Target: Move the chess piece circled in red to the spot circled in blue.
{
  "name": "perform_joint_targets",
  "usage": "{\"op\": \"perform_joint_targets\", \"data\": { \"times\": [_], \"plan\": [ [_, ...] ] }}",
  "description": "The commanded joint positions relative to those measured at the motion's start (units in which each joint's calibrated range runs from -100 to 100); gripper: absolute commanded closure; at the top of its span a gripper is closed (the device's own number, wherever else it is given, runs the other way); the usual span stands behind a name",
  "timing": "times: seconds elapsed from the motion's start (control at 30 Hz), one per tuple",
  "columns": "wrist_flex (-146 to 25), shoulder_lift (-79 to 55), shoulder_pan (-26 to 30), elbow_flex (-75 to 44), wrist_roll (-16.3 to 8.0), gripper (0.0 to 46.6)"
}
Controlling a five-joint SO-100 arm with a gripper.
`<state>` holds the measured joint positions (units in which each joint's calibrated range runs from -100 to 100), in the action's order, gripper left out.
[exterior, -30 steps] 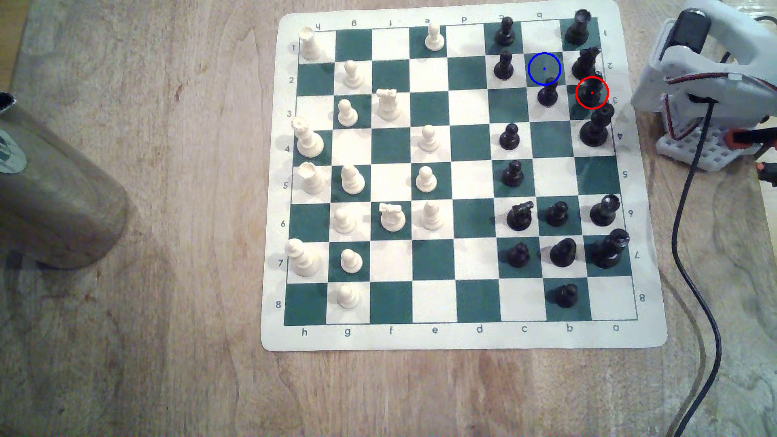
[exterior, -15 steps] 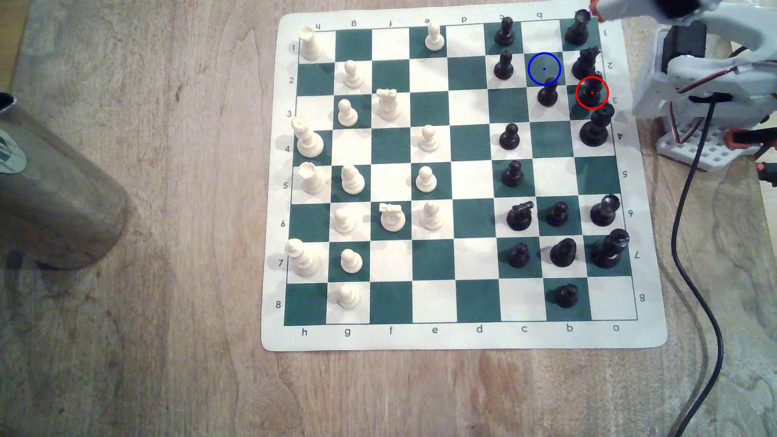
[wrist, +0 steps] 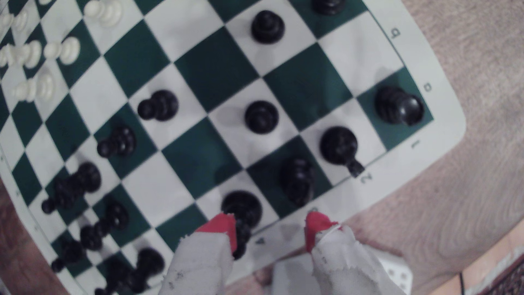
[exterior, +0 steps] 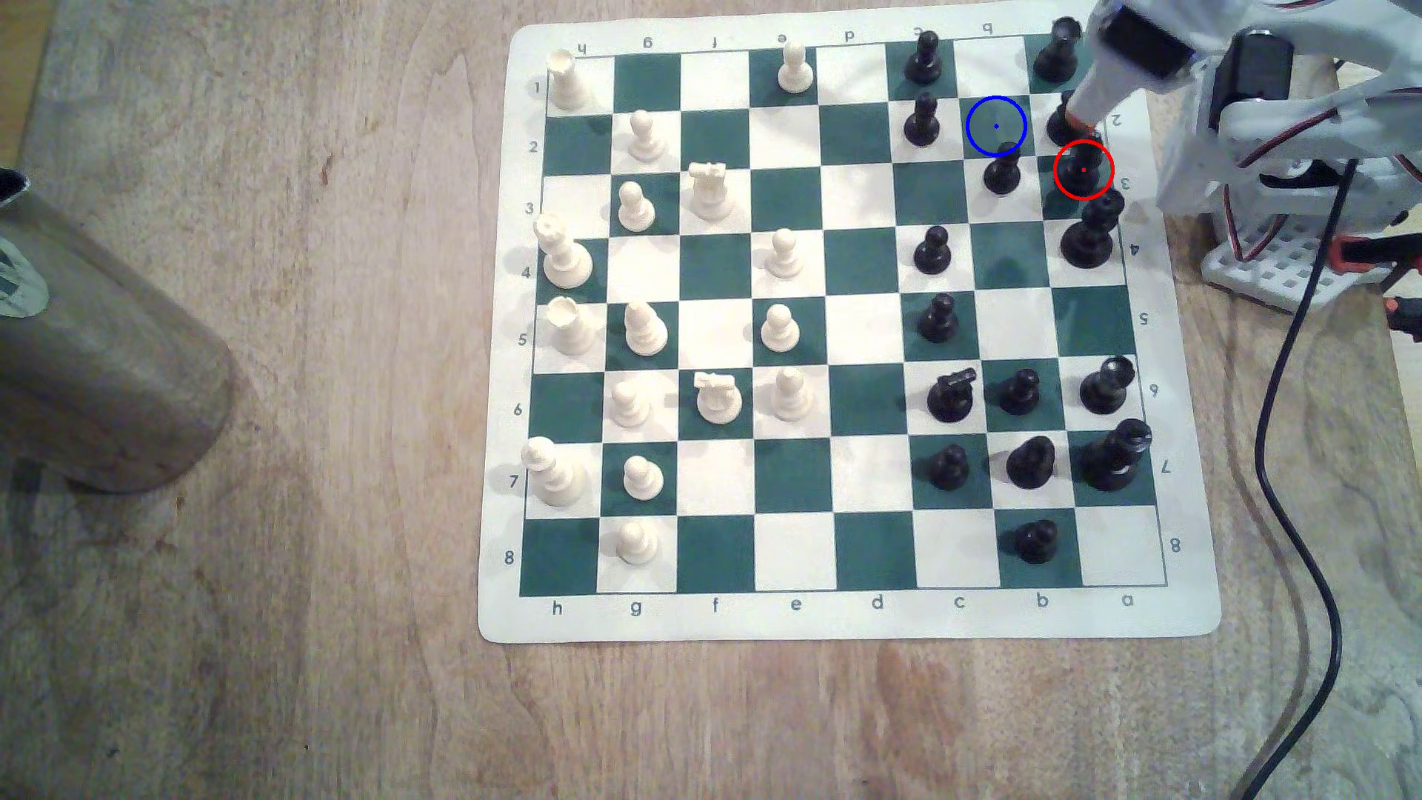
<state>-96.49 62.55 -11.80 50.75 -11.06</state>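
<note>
My gripper grabs the red-ringed black chess piece by its rounded head (exterior: 1089, 149) next, to set it on the blue-ringed green square (exterior: 996, 125).
The red-ringed piece (exterior: 1083, 171) is a glossy black, round-topped piece on a dark green square at the board mat's right edge in the exterior view; in the wrist view the same piece (wrist: 297, 181) stands just ahead of my fingers. The blue-ringed green square (exterior: 996, 125) is bare, one column to the exterior view's left and one row farther back; it also shows as a bare green square (wrist: 306, 82) in the wrist view. My gripper (exterior: 1085, 117) hangs over the black knight behind the ringed piece. In the wrist view my gripper (wrist: 270, 227) is open, with nothing between its red-tipped fingers (wrist: 224, 227).
Close around the ringed piece stand a black knight (wrist: 338, 144), a tall black piece (exterior: 1089, 235) and a black pawn (exterior: 1002, 175). A metal cylinder (exterior: 100, 346) lies at the exterior view's left. A black cable (exterior: 1293, 492) hangs beside the arm base (exterior: 1293, 269) at the right.
The arm has unfolded from beside the board and swung out over its far right corner. The gripper has come down toward the knight and the ringed piece. No chess piece has moved.
</note>
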Motion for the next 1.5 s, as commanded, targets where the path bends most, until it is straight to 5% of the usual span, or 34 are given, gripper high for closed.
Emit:
{"op": "perform_joint_targets", "data": {
  "times": [0.0,0.43,1.47],
  "plan": [
    [1.16,-3.72,-0.21,-0.16,0.44,33.5],
    [3.87,-6.18,-3.57,8.18,-0.29,33.9],
    [14.10,-8.81,-1.93,16.25,-0.59,36.9]
  ]
}}
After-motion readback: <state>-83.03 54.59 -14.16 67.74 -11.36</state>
